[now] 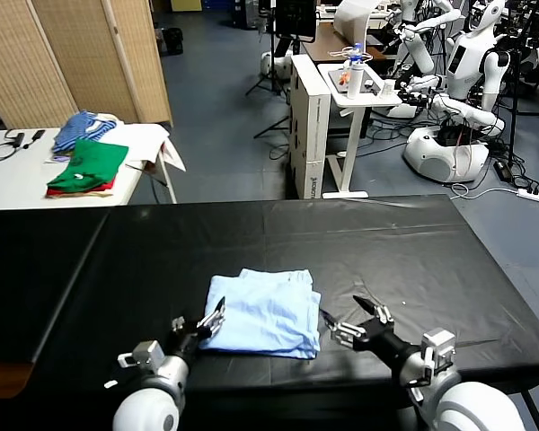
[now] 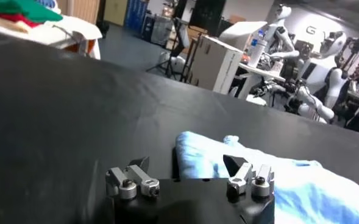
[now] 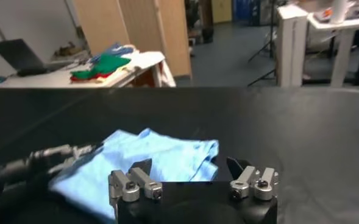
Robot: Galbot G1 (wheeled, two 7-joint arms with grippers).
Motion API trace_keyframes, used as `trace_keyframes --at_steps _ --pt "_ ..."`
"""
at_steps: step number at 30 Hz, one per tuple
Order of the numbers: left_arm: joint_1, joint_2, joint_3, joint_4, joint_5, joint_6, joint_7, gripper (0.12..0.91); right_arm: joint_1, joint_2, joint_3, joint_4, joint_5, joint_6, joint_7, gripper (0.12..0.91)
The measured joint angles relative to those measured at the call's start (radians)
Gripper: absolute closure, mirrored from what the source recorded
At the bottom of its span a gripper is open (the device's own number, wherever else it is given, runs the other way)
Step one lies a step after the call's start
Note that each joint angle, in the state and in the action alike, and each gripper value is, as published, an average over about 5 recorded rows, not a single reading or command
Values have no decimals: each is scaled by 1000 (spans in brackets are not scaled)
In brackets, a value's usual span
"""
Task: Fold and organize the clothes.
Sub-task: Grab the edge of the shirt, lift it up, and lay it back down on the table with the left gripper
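I need to fold and organize the clothes, so my left gripper should next grab the pale sky-blue T-shirt (image 1: 263, 312) by its folded edge (image 1: 213, 294).
The clothes, a pale sky-blue T-shirt (image 1: 263, 312), lie folded into a compact rectangle on the black table (image 1: 404, 251) near its front edge. My left gripper (image 1: 211, 321) is open at the shirt's left front corner, its fingertips just at the fabric edge; the shirt (image 2: 301, 182) spreads ahead of it. My right gripper (image 1: 346, 319) is open just off the shirt's right edge, nothing between its fingers. The folded shirt (image 3: 145, 161) lies just in front of the right gripper (image 3: 190, 165), and the left arm (image 3: 27, 167) reaches in from the left.
A white side table (image 1: 18, 175) at the back left carries folded green and red garments (image 1: 88, 169) and a blue-striped and white cloth pile (image 1: 85, 128). A white desk (image 1: 359, 90) and parked robots (image 1: 458, 81) stand beyond the black table's far edge.
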Motion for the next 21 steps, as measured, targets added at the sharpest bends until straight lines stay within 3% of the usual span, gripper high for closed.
trace_keyframes --at_steps 8,13,18,21 --pt "-3 -8 -4 0 -119 21 -12 170 6 10 0 -3 -5 3 0 118" --pt "-7 -14 -19 1 -222 31 -38 280 5 14 0 -5 -10 6 0 118" --pt "-9 -17 -22 5 -248 34 -47 345 4 18 0 -3 -13 9 1 118" --pt "-8 -19 -22 6 -254 37 -51 454 2 20 1 -2 -17 10 1 118"
